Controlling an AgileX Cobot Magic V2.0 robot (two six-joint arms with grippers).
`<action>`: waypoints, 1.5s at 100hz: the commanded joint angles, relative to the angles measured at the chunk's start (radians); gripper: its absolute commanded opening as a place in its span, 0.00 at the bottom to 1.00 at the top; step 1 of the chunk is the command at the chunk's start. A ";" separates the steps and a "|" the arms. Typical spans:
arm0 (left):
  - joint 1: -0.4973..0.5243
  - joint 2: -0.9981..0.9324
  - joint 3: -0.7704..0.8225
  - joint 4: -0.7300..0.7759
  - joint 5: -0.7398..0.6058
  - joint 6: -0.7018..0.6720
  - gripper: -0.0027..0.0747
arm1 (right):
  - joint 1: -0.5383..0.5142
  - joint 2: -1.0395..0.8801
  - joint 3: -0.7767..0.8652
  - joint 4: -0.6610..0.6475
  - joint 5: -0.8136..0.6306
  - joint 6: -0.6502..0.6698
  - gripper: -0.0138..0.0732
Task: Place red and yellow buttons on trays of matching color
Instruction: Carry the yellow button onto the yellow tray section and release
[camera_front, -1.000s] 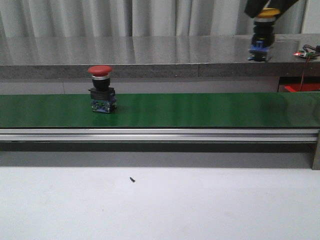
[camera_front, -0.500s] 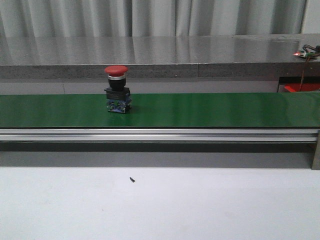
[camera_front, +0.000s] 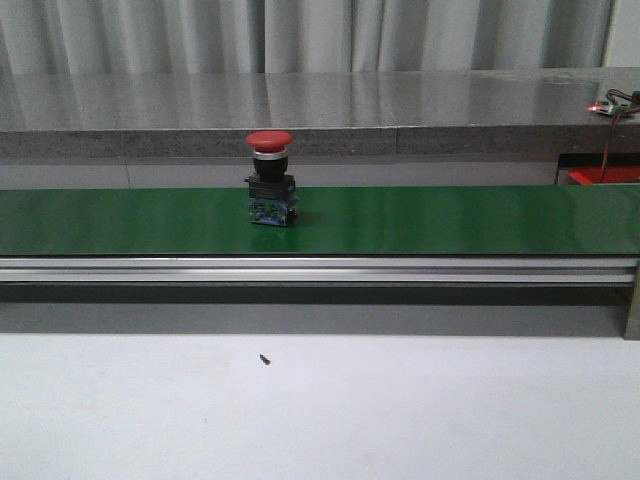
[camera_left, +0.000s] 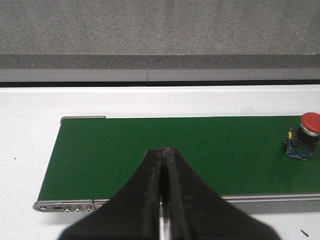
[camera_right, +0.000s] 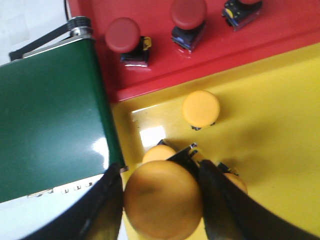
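Note:
My right gripper lowers the yellow button next, before it opens: the button is well above the yellow tray in the right wrist view and would fall if released now.
A red button (camera_front: 270, 180) with a black body stands upright on the green belt (camera_front: 450, 220); it also shows in the left wrist view as the red button (camera_left: 304, 142), far off to one side. My left gripper (camera_left: 164, 150) hovers over the belt's end, shut and empty. My right gripper (camera_right: 160, 175) is shut on a yellow button (camera_right: 162, 200) above the yellow tray (camera_right: 270, 115). Three other yellow buttons sit there, one of them (camera_right: 200, 108) in the open. The red tray (camera_right: 300, 30) beside it holds three red buttons (camera_right: 123, 36). Neither gripper shows in the front view.
The belt's metal rail (camera_front: 320, 270) runs along its front edge. A grey stone ledge (camera_front: 320, 110) runs behind the belt. The red tray's corner (camera_front: 600, 176) peeks out at the far right. A small dark speck (camera_front: 264, 359) lies on the white tabletop.
The red button has travelled rightward along the belt. My right gripper with the yellow button has left the front view's upper right corner.

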 joint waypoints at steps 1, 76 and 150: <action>-0.006 0.002 -0.026 -0.011 -0.075 0.000 0.01 | -0.035 -0.009 -0.008 0.009 -0.068 0.011 0.42; -0.006 0.002 -0.026 -0.011 -0.075 0.000 0.01 | -0.214 0.189 0.013 0.008 -0.233 0.055 0.42; -0.006 0.002 -0.026 -0.011 -0.084 0.000 0.01 | -0.215 0.302 0.013 0.010 -0.286 0.055 0.81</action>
